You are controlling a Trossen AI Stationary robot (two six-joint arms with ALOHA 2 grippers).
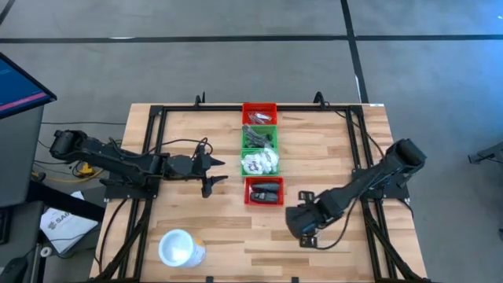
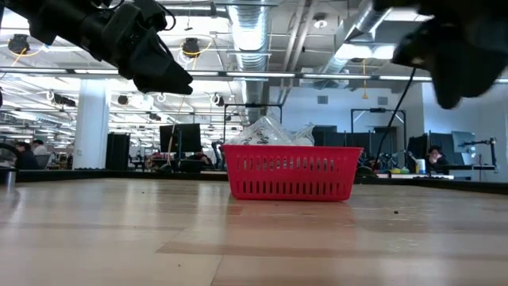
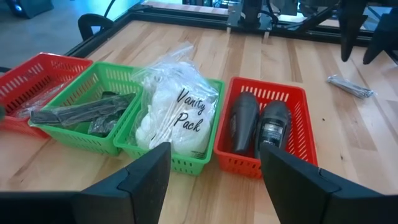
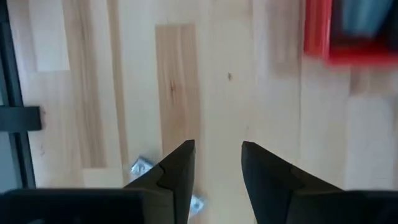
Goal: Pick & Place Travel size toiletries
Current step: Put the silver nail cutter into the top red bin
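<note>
I should next grab the slim silver-grey piece by its middle with my right gripper. Then it can go in the far red bin (image 1: 259, 114).
Four bins stand in a row at the table's middle. The near red bin (image 1: 264, 191) holds black oblong pieces (image 3: 260, 124). The green bin beside it holds clear packets showing white (image 3: 177, 115). The second green bin (image 3: 87, 115) holds dark items, and the far red bin (image 1: 259, 114) stands behind it. A slim silver-grey piece (image 3: 351, 87) lies on the wood right of the near red bin. My left gripper (image 3: 214, 180) is open and empty, left of the bins and above the table (image 2: 163, 75). My right gripper (image 4: 217, 174) is open and empty, right of the near red bin (image 1: 302, 228), over bare wood. A silvery item (image 4: 142, 167) shows partly behind one of its fingers.
A white round cup (image 1: 179, 248) stands at the near left of the table. A black frame (image 1: 157, 110) runs around the table's edges, with cables along it. Bare wood lies on both sides of the bin row.
</note>
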